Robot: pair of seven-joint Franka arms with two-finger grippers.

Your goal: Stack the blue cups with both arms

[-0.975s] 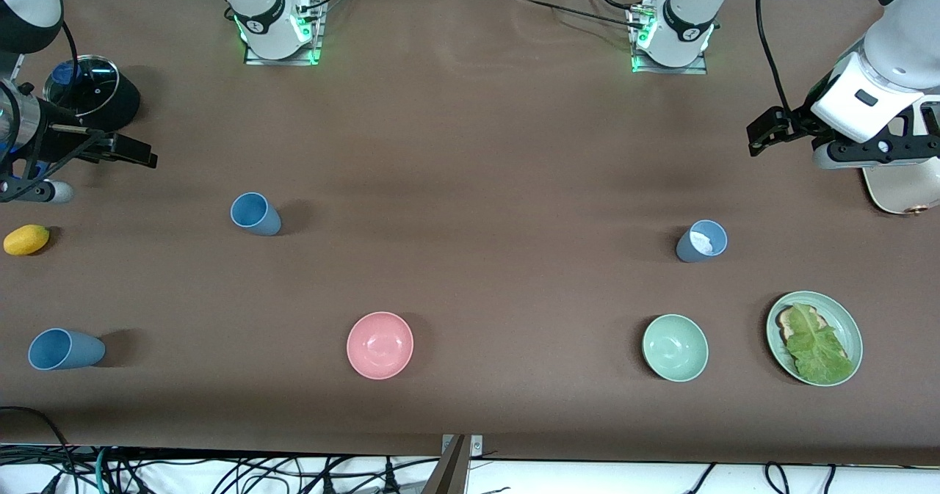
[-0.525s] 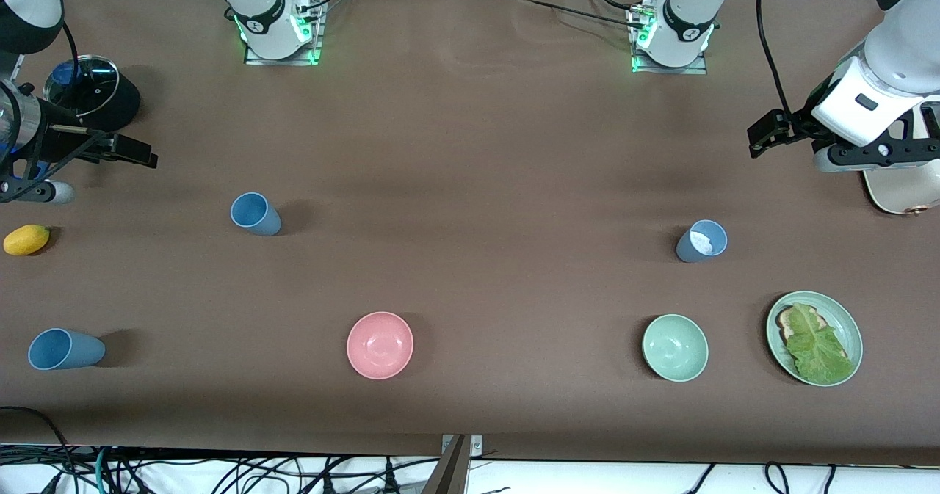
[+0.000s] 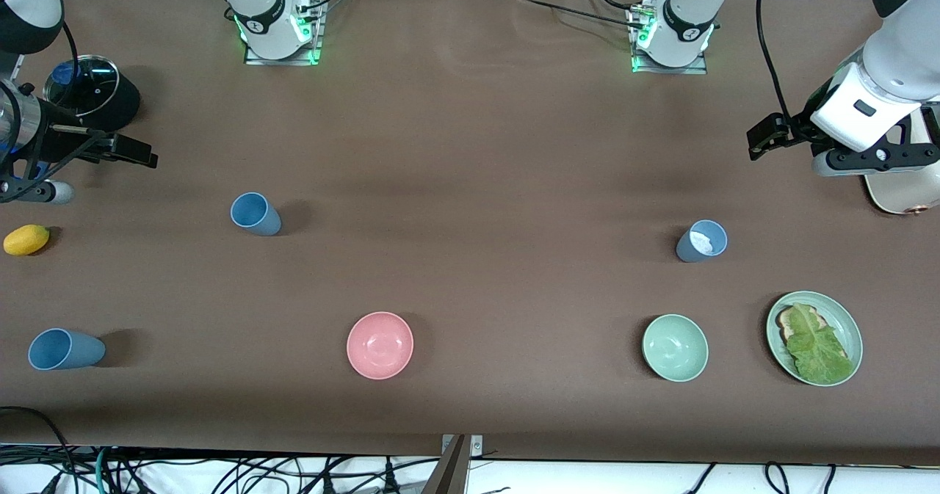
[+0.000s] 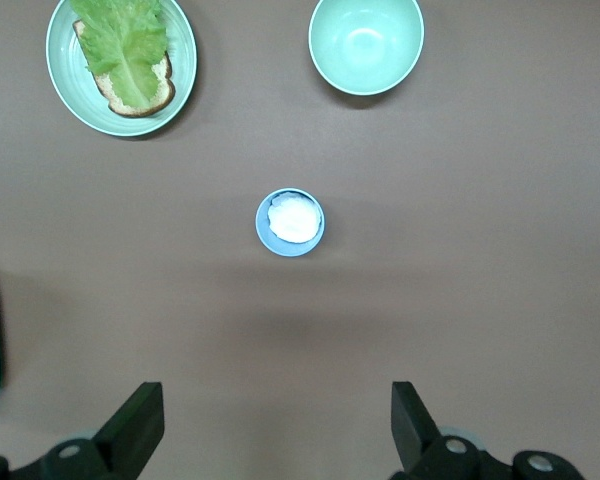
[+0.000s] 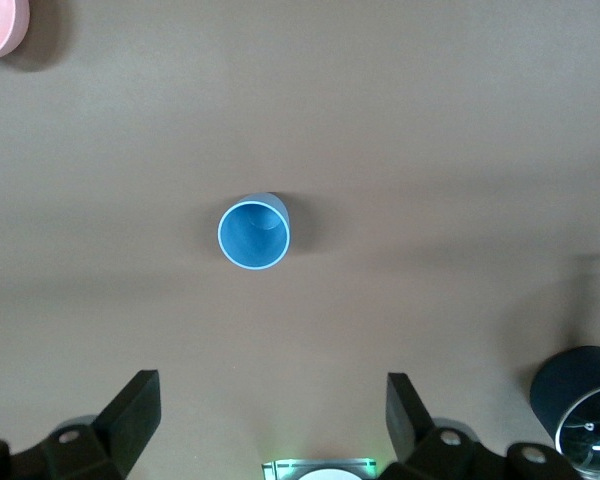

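I should next use my left gripper to grab the blue cup with the white filling (image 3: 701, 242) by its rim (image 3: 702, 222), so I can stack the blue cups.
Three blue cups sit apart on the brown table. One blue cup (image 3: 255, 213) stands toward the right arm's end and shows upright and empty in the right wrist view (image 5: 254, 234). Another blue cup (image 3: 64, 349) sits nearer the front camera at that end. A greyer blue cup (image 3: 701, 241) stands toward the left arm's end with something white inside, as the left wrist view (image 4: 290, 221) shows. My right gripper (image 3: 139, 155) (image 5: 270, 420) is open and empty in the air above the table. My left gripper (image 3: 760, 142) (image 4: 277, 425) is open and empty too.
A pink bowl (image 3: 380, 345), a pale green bowl (image 3: 675, 347) and a green plate (image 3: 844, 318) with toast and lettuce lie near the front edge. A lemon (image 3: 26, 239) and a black pot with a glass lid (image 3: 92, 90) are at the right arm's end. A white appliance (image 3: 899, 189) is at the left arm's end.
The left arm's gripper has sunk slightly. The right arm and the cups have not moved.
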